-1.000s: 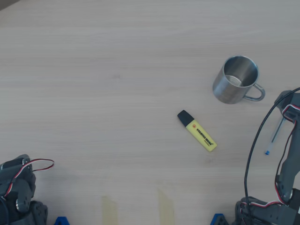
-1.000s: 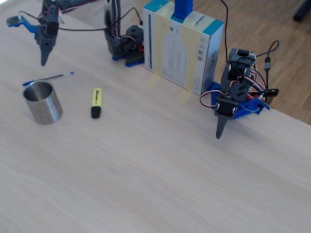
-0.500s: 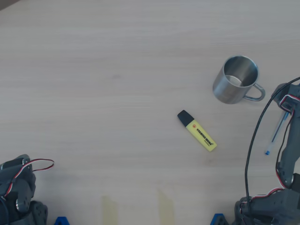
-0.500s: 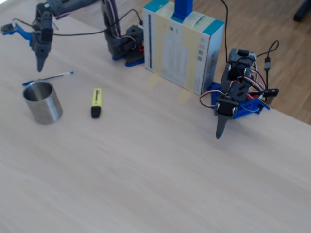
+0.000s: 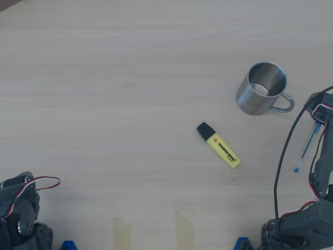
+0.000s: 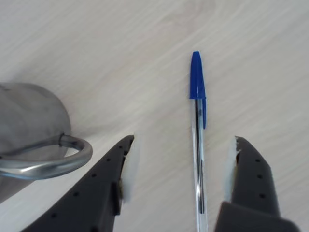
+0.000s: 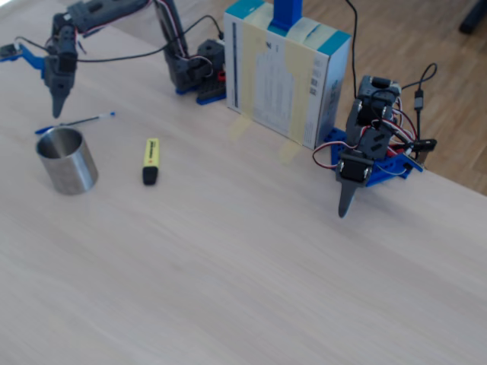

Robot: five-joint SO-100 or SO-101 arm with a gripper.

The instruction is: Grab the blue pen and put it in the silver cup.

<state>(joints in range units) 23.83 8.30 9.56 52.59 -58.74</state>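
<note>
I need to grab the blue pen by its body (image 5: pixel 313 135) next to the cap next, so that my gripper can drop it into the silver cup (image 5: pixel 261 88).
The blue pen (image 6: pixel 198 145) lies flat on the wooden table, clear barrel with its blue cap pointing away in the wrist view. My gripper (image 6: pixel 183 142) hangs open above it, with one finger on each side of the barrel and neither touching it. The silver cup (image 6: pixel 29 121) stands just left of the left finger, its looped handle turned toward that finger. In the fixed view the gripper (image 7: pixel 58 108) points down over the cap end of the pen (image 7: pixel 84 119), behind the cup (image 7: pixel 67 160). From overhead, the pen (image 5: pixel 306 150) lies right of the cup (image 5: pixel 261 88), partly under the arm.
A yellow highlighter (image 5: pixel 219 145) with a black cap lies left of the pen and below the cup in the overhead view. A second arm (image 7: pixel 367 152) rests at the table's right edge in the fixed view, next to a cardboard box (image 7: pixel 285 72).
In the fixed view my gripper has moved left and down, from beside the pen's middle to over its cap end. Pen, cup and highlighter have not moved.
</note>
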